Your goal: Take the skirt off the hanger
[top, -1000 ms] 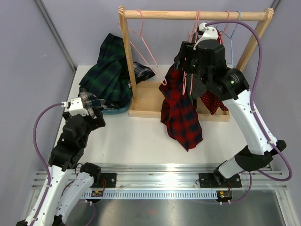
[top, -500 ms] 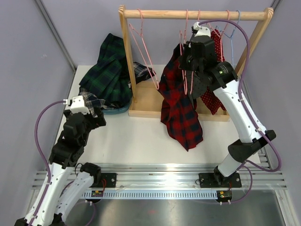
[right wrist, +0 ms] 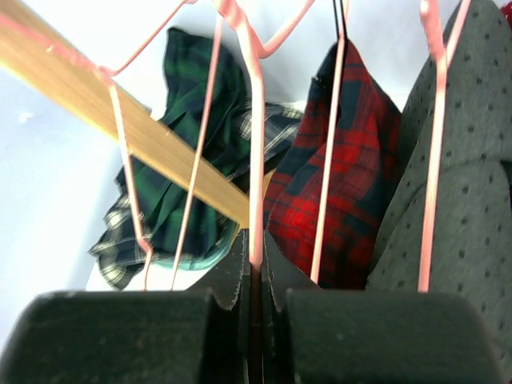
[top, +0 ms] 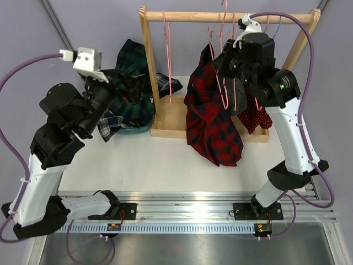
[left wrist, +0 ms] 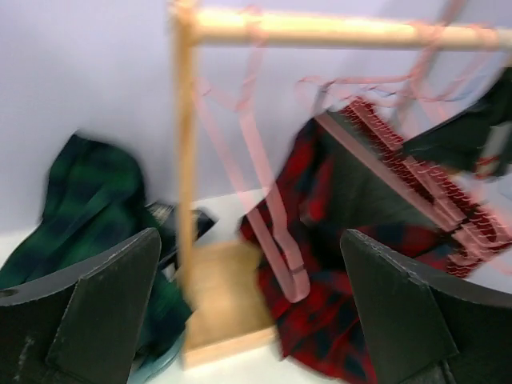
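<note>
The skirt (top: 212,124) needs to be grabbed next by my left gripper near its top edge, so the hanger's wire stays free and my gripper can then slip the skirt off.
The red plaid skirt (top: 212,124) hangs from a pink hanger (top: 225,83) lifted off the wooden rack (top: 226,17)'s rail by my right gripper. My right gripper (top: 225,65) is up beside the rail, shut on the pink hanger's wire (right wrist: 256,232); in the right wrist view the skirt (right wrist: 344,184) hangs just behind that wire. My left gripper (top: 122,88) is raised left of the rack post and open, holding nothing. In the blurred left wrist view its wide-apart fingers (left wrist: 112,312) frame the skirt (left wrist: 352,320) and an empty pink hanger (left wrist: 280,240), well short of both.
A pile of green plaid clothes (top: 129,77) lies over a teal basin (top: 135,130) left of the rack post (top: 150,72). A red dotted garment (top: 253,116) and other hangers hang on the rail's right part. Grey dotted fabric (right wrist: 464,200) hangs close by my right gripper.
My right gripper has shut on the pink hanger wire and shifted slightly right, swinging the skirt. My left arm has risen from low over the table and now points at the rack.
</note>
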You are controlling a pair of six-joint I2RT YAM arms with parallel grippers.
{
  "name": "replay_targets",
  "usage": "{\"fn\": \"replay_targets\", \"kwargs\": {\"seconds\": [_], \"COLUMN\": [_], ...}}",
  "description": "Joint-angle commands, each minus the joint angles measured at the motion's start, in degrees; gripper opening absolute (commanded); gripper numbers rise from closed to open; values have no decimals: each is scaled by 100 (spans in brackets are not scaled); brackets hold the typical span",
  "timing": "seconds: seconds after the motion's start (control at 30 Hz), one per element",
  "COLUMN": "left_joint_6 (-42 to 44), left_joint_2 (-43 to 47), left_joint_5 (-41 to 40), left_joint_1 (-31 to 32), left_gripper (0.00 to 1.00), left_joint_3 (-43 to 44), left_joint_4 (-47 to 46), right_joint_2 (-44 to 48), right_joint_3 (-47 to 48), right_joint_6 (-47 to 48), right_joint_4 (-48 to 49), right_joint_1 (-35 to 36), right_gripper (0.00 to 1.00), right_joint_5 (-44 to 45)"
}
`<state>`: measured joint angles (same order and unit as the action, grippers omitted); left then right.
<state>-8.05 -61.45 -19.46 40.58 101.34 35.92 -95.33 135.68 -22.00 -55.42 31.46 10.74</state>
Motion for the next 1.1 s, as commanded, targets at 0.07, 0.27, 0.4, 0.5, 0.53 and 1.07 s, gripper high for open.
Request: {"fn": "replay_targets", "kwargs": {"seconds": [0.07, 0.27, 0.4, 0.5, 0.53, 1.07], "left_joint_6": [761, 700, 516, 454, 454, 682], "left_joint_2": [-1193, -1211, -1369, -1589, -1720, -2573], "left_joint_5": [-1129, -928, -840, -910, -936, -1401], "left_joint_1": [1811, 3043, 3430, 3650, 3737, 3932], "left_gripper": [99, 99, 99, 99, 99, 66], "left_joint_3": [1257, -613, -1335, -1503, -1521, -1521], "left_joint_4": [22, -1891, -2686, -3020, -3090, -4137], "right_joint_2": [901, 1895, 2027, 2115, 2158, 2493], "right_joint_3": [-523, -1886, -1826, -1782, -1782, -1739], "right_joint_6": [-445, -595, -534, -525, -525, -753], "right_joint_4": [901, 1481, 1236, 1104, 1060, 910], "right_joint_1": [-17, 9, 9, 18, 18, 18], "right_gripper": [0, 0, 0, 0, 0, 0], "right_joint_5": [-380, -275, -309, -345, -345, -591]}}
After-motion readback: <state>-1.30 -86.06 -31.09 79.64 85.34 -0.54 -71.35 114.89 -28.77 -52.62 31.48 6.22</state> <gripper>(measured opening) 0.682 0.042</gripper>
